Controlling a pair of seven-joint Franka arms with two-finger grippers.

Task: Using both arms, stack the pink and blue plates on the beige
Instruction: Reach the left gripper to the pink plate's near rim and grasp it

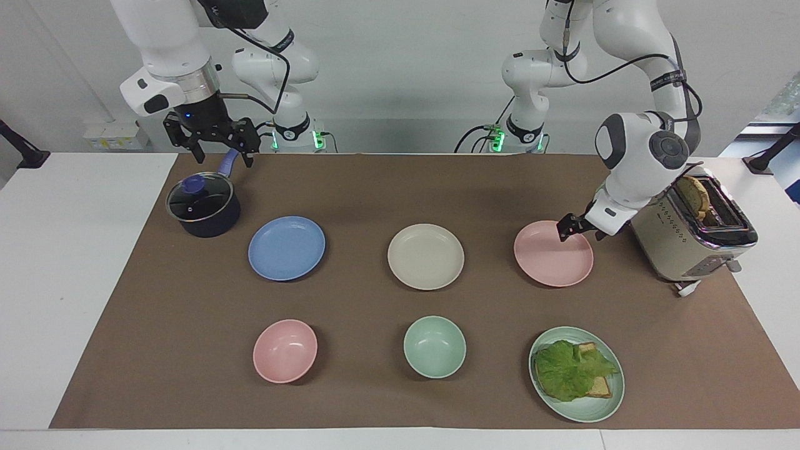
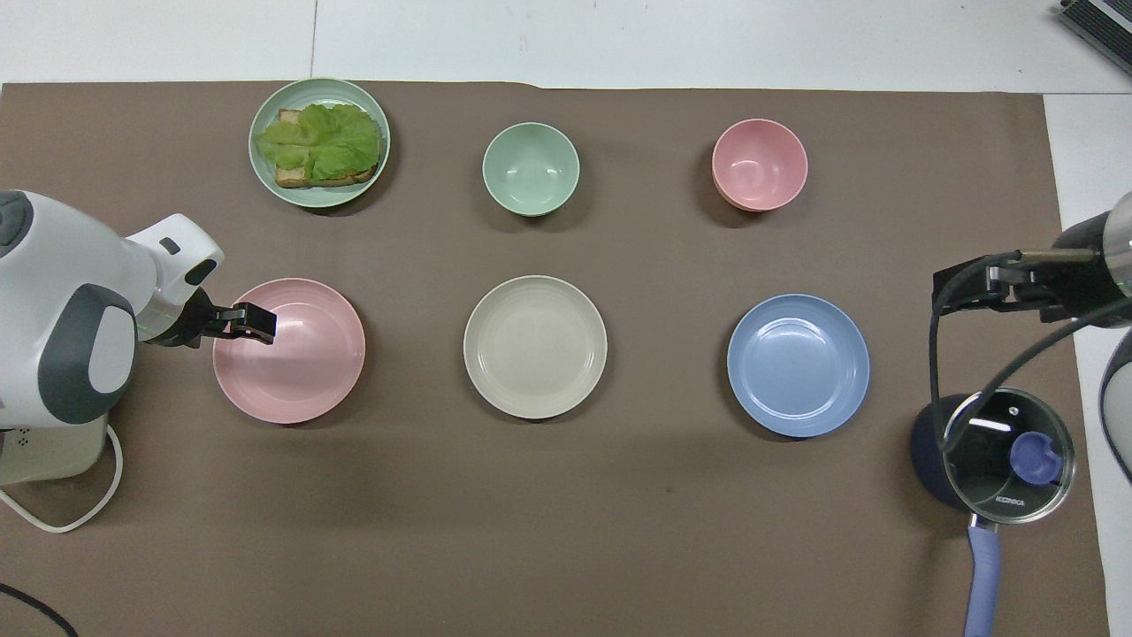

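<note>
My left gripper grabs the pink plate by its rim point(image 2: 217, 350) next. Then it stacks the pink plate on the beige plate point(image 2: 535, 346).
Three plates lie in a row on the brown mat: the pink plate point(image 1: 553, 257) point(image 2: 296, 363) toward the left arm's end, the beige plate point(image 1: 425, 256) point(image 2: 535, 346) in the middle, and the blue plate point(image 1: 286, 248) point(image 2: 798, 364) toward the right arm's end. My left gripper point(image 1: 564, 230) point(image 2: 263, 325) is open and low over the pink plate's rim, at the edge beside the toaster. It does not touch the plate. My right gripper point(image 1: 222, 154) point(image 2: 943, 299) hangs open high over the mat and holds nothing.
A toaster point(image 1: 690, 228) with bread in it stands beside the pink plate. A lidded dark pot point(image 1: 203, 206) sits by the blue plate. Farther from the robots are a pink bowl point(image 1: 285, 350), a green bowl point(image 1: 434, 346) and a green plate point(image 1: 584, 414) with lettuce and bread.
</note>
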